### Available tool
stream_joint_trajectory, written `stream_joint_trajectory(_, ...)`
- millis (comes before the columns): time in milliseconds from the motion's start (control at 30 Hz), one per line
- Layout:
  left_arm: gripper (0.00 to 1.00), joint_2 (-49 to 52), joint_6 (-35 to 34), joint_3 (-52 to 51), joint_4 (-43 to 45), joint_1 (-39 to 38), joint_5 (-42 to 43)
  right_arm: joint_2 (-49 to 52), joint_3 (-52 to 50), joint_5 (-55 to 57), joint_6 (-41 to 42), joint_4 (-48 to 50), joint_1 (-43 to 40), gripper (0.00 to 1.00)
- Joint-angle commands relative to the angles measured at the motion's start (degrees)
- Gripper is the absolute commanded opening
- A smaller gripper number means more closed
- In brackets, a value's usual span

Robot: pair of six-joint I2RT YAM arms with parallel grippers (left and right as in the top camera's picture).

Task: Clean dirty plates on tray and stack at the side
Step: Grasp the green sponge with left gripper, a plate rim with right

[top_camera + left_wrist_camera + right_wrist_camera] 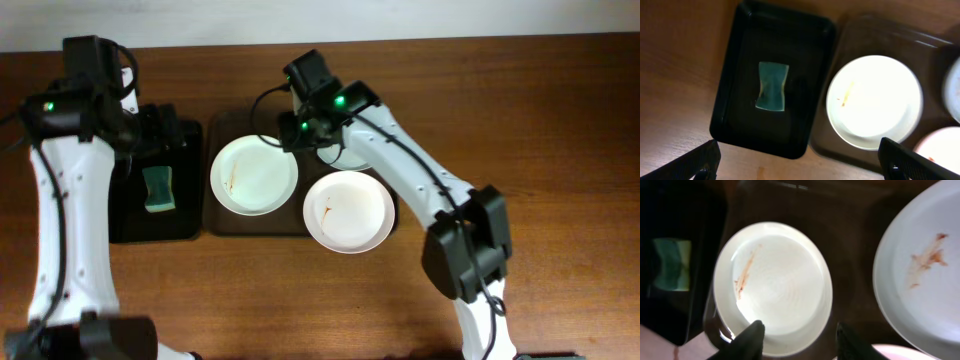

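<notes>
I will clean the dirty plates with the sponge's wide end, so my left gripper will pinch the green sponge across its narrow middle (158,188) (772,87) and leave that end free.
The dark brown tray (222,222) holds three white plates with brown-orange smears. One plate (254,175) lies at its left, one (348,210) overhangs the front right edge, and a third (358,156) is partly hidden under my right arm. My right gripper (300,130) is closing, still empty, above the tray's back. In the right wrist view its fingers (800,340) straddle the near rim of the left plate (775,280), with the other plates (925,265) beside it. My left gripper (800,165) is open and empty above the black tray.
A narrower glossy black tray (125,225) stands left of the brown tray and holds a green sponge (158,190), which also shows in the left wrist view (771,86). Bare wooden table lies to the right and in front.
</notes>
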Motion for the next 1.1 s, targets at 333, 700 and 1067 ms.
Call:
stream_joint_trajectory(333,0.99,11.13,-2.62,0.52,1.81,4.52,-2.19,14.25,0.63,6.19,6.97,0.81,1.27,0.28)
stream_joint_trajectory(700,0.99,11.15,-2.64,0.52,2.45,4.52,-2.19,14.88,0.63,11.04,8.46,0.79,4.59,0.04)
stream_joint_trajectory(1067,0.89,11.15,-3.72,-13.99,12.02,4.52,-2.19,14.88,0.63,12.9,8.2,1.7,4.52,0.04)
